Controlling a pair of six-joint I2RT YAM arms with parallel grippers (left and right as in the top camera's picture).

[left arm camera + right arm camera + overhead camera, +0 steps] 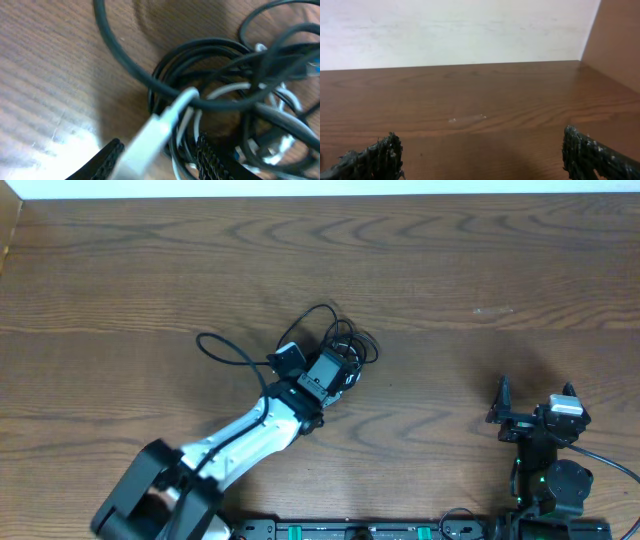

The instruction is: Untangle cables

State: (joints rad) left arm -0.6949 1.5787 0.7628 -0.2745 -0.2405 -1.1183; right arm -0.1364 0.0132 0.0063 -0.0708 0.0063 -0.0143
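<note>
My left gripper grabs the near side of the tangled bundle of cables next, so the far loops stay free for my right gripper to untangle.
The cables (347,343) lie in a tangled bundle of thin black and white cords near the table's middle, and one black loop (222,350) trails out to the left. My left gripper (330,365) is down at the bundle's near side. In the left wrist view the cables (225,95) fill the right of the frame, and a blurred white cord (155,135) sits between the parted fingers of the left gripper (157,150), close to the left finger with a gap on the right. My right gripper (535,402) hovers far to the right, open with nothing in it (485,155).
The brown wooden table (480,270) runs back to a white wall (460,30). A side panel (615,40) rises at the table's right end. The arm bases stand along the near edge (400,530).
</note>
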